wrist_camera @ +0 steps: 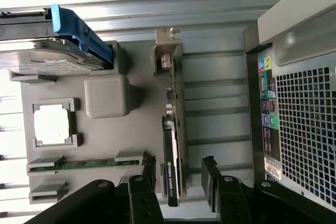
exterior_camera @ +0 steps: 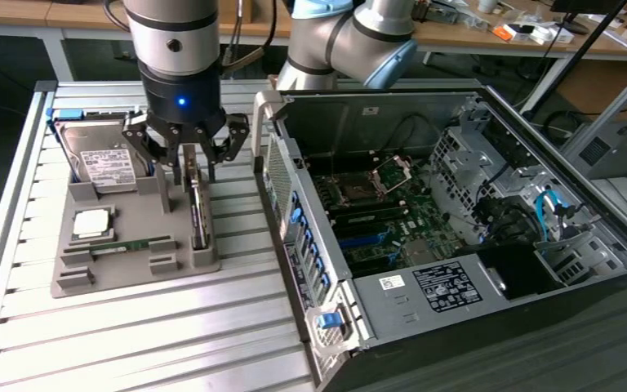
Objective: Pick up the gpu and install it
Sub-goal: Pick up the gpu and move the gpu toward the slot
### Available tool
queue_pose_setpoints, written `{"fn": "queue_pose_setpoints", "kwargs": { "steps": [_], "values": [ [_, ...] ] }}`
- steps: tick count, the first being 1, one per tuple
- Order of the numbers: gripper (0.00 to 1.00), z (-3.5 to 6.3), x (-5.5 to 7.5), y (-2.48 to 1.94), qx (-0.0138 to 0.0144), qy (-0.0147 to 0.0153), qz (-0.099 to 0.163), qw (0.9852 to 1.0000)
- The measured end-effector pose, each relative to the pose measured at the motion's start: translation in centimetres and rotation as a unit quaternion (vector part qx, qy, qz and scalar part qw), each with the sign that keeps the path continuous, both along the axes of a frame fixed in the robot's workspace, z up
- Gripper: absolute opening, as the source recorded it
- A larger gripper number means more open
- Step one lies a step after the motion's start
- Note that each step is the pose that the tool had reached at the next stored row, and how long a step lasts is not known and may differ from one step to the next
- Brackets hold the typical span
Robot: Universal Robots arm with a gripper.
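Note:
The GPU is just below my fingers, which are still a little above its upper edge. My fingers would miss it if I closed now, so I need to first lower my gripper.
The gpu is a thin dark card standing on edge in a slot of the grey holder tray. In the wrist view the gpu runs lengthwise, with its pale metal bracket at the far end. My gripper hangs directly over the card's upper edge and is open. The wrist view has the gripper with one dark finger on each side of the card, a gap showing on both sides. Nothing is held.
The tray also holds a silver hard drive with a blue caddy, a square processor and a green memory stick. The open computer case lies close on the exterior view's right, its rear panel beside the card.

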State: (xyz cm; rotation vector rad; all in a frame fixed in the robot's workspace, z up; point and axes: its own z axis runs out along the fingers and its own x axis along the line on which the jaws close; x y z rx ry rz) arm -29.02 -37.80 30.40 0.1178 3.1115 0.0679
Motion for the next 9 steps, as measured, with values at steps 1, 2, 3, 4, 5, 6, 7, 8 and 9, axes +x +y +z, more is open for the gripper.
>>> {"fn": "queue_pose_setpoints", "kwargs": {
  "steps": [1, 2, 3, 4, 5, 6, 7, 8, 9],
  "values": [
    [0.48, -0.17, 0.00, 0.01, 0.0000, 0.0000, 0.000, 1.0000],
    [0.48, -0.27, 0.00, 0.01, 0.0000, 0.0000, 0.000, 1.0000],
    [0.48, -0.38, 0.00, 0.01, 0.0000, 0.0000, 0.000, 1.0000],
    [0.48, -0.49, 0.00, 0.01, 0.0000, 0.0000, 0.000, 1.0000],
    [0.48, -0.59, -0.01, 0.01, 0.0000, 0.0000, 0.000, 1.0000],
    [0.48, -0.69, -0.01, 0.01, 0.0000, 0.0000, 0.000, 1.0000],
    [0.48, -0.79, -0.01, 0.01, 0.0000, 0.0000, 0.000, 1.0000],
    [0.48, -0.90, -0.01, 0.01, 0.0000, 0.0000, 0.000, 1.0000],
    [0.48, -0.99, -0.01, 0.01, 0.0000, 0.0000, 0.000, 1.0000]
  ]
}}
